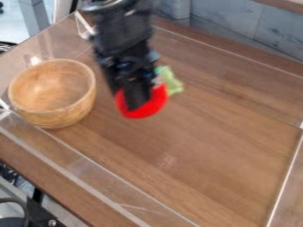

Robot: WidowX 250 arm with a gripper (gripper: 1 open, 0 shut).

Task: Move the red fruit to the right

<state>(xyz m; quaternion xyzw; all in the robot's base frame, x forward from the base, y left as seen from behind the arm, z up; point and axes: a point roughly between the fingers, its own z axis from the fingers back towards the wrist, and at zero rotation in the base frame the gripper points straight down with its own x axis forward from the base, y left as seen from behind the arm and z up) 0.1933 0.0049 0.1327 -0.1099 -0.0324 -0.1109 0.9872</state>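
The red fruit is above the wooden tabletop, so my gripper should keep holding it and lower it about 11 cm first, before letting go.
My gripper [141, 94] points down over the middle of the wooden table and is shut on the red fruit [147, 108], which hangs between the black fingers, well above the tabletop. A green patch [173, 83] shows right beside the gripper. It is the fruit's leafy top. The arm hides the rest of the leafy top.
A wooden bowl [51, 91] stands at the left. A low clear plastic wall [284, 191] rings the tabletop. Bare wood [225, 133] lies to the right of and in front of the gripper.
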